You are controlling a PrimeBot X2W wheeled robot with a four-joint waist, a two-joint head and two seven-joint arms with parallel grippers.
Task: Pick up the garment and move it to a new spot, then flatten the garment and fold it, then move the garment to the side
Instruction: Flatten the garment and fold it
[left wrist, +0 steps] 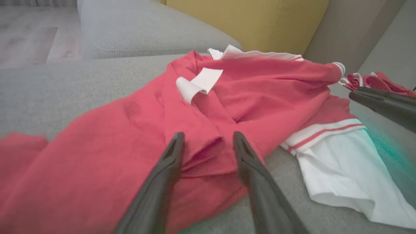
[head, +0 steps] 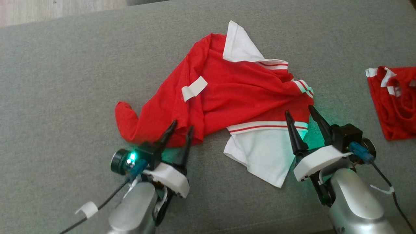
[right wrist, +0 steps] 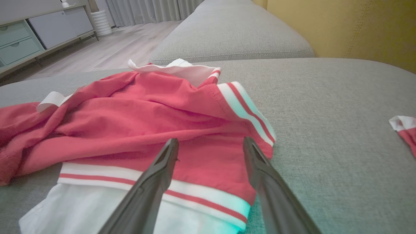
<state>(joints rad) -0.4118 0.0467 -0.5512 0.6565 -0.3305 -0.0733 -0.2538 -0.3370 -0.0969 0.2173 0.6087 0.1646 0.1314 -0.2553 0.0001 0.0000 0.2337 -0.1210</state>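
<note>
The cloth around the raised fold is slack. My left gripper will next pinch the raised fold at its red edge to spread out the folded-over end of the garment.
The garment, a red shirt with white parts and striped bands, lies crumpled on the grey sofa seat. My left gripper is open at the shirt's near left edge; in the left wrist view its fingers straddle a raised fold of red cloth. At the shirt's near right corner my right gripper stands open. In the right wrist view its fingers hover over the red cloth just above the striped band.
A second red and white garment lies at the seat's right edge. A yellow backrest rises behind the seat. Wooden floor shows beyond the cushion, with a low cabinet across the room.
</note>
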